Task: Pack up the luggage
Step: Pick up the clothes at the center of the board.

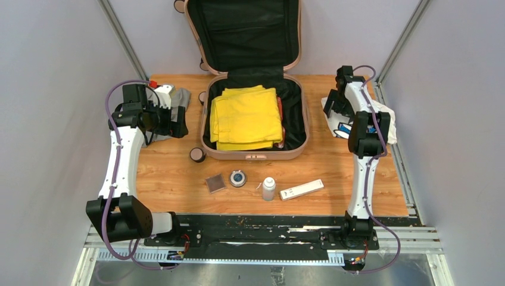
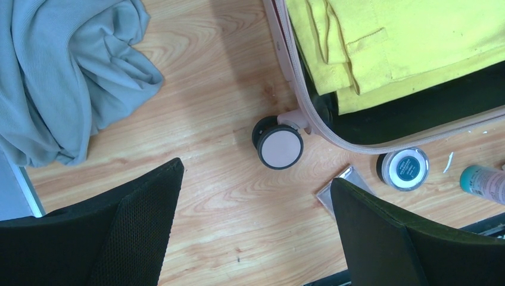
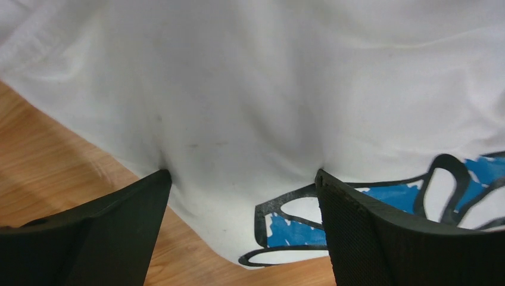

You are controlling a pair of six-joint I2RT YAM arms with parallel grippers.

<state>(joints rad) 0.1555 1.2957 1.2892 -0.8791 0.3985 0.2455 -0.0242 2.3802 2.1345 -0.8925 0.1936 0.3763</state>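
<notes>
The white shirt would stay lying if I lifted my right gripper now, as its wide fingers pinch only air.
The luggage [image 1: 256, 156] lies open at the table's back middle, its lid leaning on the wall. Folded yellow clothes [image 1: 247, 117] fill its black-lined base. In the left wrist view I see its pink rim [image 2: 309, 113], a wheel [image 2: 279, 147] and the yellow clothes [image 2: 405, 42]. My left gripper [image 1: 177, 126] [image 2: 256, 179] hangs open over bare wood between a grey garment [image 2: 59, 77] and that wheel. My right gripper [image 1: 340, 122] [image 3: 243, 174] is open, its fingertips [image 3: 158, 179] pressed onto a white shirt with a blue print [image 3: 256, 107] [image 1: 388, 122].
In front of the luggage lie a square compact [image 1: 215, 183], a round jar [image 1: 238, 178] [image 2: 405, 168], a small bottle [image 1: 268, 189] [image 2: 483, 182] and a long white box [image 1: 302, 189]. The grey garment [image 1: 180, 95] sits at the back left. Grey walls close both sides.
</notes>
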